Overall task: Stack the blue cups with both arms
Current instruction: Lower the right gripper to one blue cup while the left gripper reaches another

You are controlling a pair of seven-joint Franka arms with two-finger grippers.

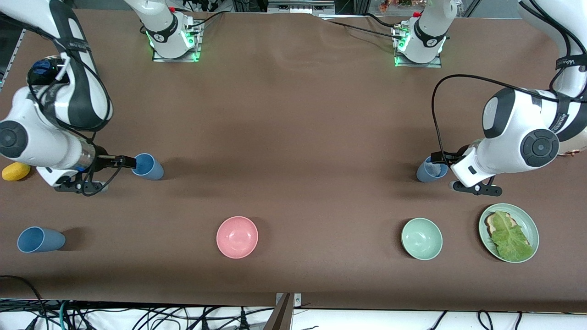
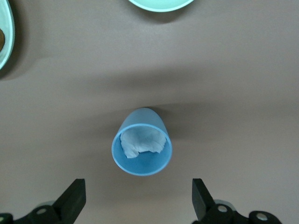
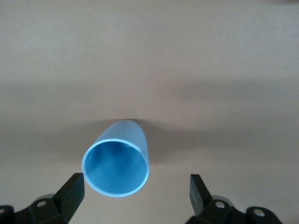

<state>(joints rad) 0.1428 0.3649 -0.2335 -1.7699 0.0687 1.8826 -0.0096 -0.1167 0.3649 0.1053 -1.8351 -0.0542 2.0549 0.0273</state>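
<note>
I should stack the empty blue cup with the blue cup that has the white wad in it, so my right gripper should next grab the empty blue cup by its rim (image 3: 117, 194).
Three blue cups stand upright on the brown table. One blue cup (image 1: 147, 166) is toward the right arm's end, and my right gripper (image 1: 120, 162) hangs open just beside it. In the right wrist view this cup (image 3: 117, 163) is empty and lies just ahead of the open right gripper (image 3: 135, 193). A second blue cup (image 1: 431, 169) is toward the left arm's end, with my left gripper (image 1: 441, 158) open beside it. In the left wrist view it (image 2: 141, 142) holds a white crumpled wad, ahead of the open left gripper (image 2: 138, 200). A third blue cup (image 1: 39, 239) stands nearer the front camera.
A pink bowl (image 1: 237, 237), a pale green bowl (image 1: 422, 239) and a green plate (image 1: 527, 220) with bread and lettuce stand in a row nearer the front camera. A yellow object (image 1: 16, 171) lies by the right arm at the table's end.
</note>
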